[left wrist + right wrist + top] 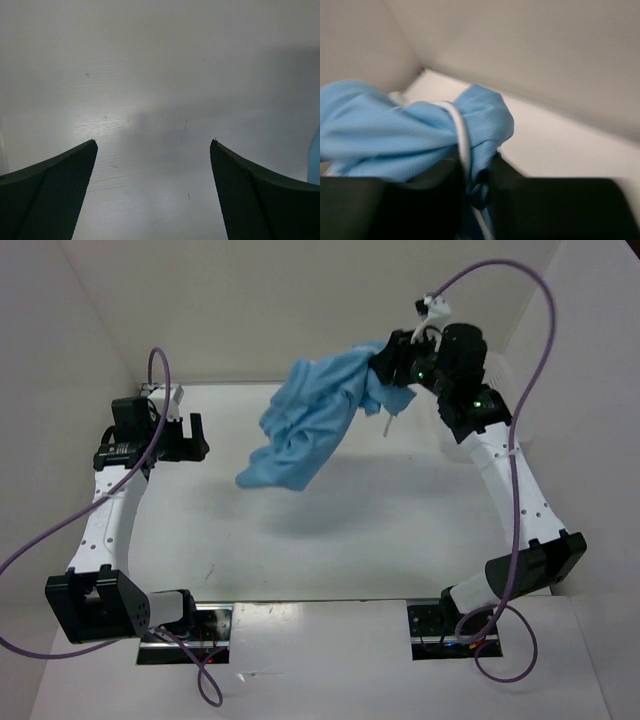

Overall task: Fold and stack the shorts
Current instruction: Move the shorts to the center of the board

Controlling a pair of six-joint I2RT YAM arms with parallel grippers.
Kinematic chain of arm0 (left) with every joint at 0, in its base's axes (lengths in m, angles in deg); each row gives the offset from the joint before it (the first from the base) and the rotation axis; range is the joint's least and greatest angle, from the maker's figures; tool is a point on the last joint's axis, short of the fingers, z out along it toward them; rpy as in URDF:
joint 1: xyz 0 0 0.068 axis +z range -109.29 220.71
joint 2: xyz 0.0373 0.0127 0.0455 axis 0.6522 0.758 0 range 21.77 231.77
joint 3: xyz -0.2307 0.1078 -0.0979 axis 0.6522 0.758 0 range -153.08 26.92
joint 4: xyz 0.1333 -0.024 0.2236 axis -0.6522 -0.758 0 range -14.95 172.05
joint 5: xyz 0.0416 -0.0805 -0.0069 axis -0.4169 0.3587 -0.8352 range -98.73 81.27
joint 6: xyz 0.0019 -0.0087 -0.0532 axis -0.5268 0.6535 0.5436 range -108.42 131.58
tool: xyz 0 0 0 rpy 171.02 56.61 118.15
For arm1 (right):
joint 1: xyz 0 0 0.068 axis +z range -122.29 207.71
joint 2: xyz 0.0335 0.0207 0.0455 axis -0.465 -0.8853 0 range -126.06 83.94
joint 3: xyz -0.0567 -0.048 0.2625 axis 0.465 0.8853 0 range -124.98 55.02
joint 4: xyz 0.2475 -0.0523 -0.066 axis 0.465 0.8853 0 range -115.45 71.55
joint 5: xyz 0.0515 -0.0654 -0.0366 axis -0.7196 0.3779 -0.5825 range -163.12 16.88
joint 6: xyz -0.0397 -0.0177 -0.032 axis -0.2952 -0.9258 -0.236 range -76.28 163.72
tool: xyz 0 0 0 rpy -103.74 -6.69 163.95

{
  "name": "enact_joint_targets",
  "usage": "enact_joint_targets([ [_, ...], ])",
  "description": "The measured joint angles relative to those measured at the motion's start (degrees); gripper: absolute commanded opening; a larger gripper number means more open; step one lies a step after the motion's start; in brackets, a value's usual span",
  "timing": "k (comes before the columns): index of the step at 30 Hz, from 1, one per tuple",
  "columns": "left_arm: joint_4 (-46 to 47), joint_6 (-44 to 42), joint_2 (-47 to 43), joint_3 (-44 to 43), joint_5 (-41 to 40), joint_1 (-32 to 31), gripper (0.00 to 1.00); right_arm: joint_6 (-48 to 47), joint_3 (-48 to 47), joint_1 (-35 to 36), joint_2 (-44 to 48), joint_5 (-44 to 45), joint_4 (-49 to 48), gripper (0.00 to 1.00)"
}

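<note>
Next, the left gripper grabs the light blue shorts by the waist edge near the white drawstring, away from my right gripper, to spread them for folding.
The light blue shorts hang bunched in the air over the far middle of the table, their white drawstring dangling. My right gripper is shut on one end of the shorts, high at the far right. In the right wrist view the blue fabric and the drawstring are pinched between the dark jaws. My left gripper is open and empty at the far left, apart from the shorts. The left wrist view shows its fingers spread over bare table, with a sliver of blue fabric at the right edge.
The white table is walled by white panels at the back and both sides. A pale translucent container shows partly behind the right arm at the far right. Purple cables loop from both arms.
</note>
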Motion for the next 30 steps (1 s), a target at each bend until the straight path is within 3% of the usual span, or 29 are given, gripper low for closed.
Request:
enact_joint_targets([
  [1,-0.2,0.0,0.0,0.0,0.0,0.0,1.0,1.3,5.2,0.0,1.0,1.8,-0.5,0.84],
  [7,-2.5,0.0,-0.1,0.0,-1.2,0.0,1.0,10.5,31.3,-5.3,0.6,11.0,2.3,1.0],
  [10,-2.7,0.0,-0.1,0.3,-0.5,0.0,1.0,14.2,37.0,-8.3,1.0,12.9,3.2,1.0],
  [17,-1.7,0.0,4.1,1.7,2.2,-4.1,1.0,20.7,42.3,-6.8,6.7,15.3,2.6,0.99],
  [20,-0.9,0.0,7.8,1.7,2.2,-10.6,1.0,22.7,42.7,-6.5,7.2,16.9,2.6,0.9],
  [26,-1.3,0.0,16.3,-3.6,2.5,-29.2,1.0,25.4,42.9,-6.2,4.8,20.3,2.8,0.87],
  [30,-1.4,0.1,23.3,-11.7,2.4,-41.8,0.9,26.4,43.0,-5.7,0.8,21.2,2.3,0.84],
])
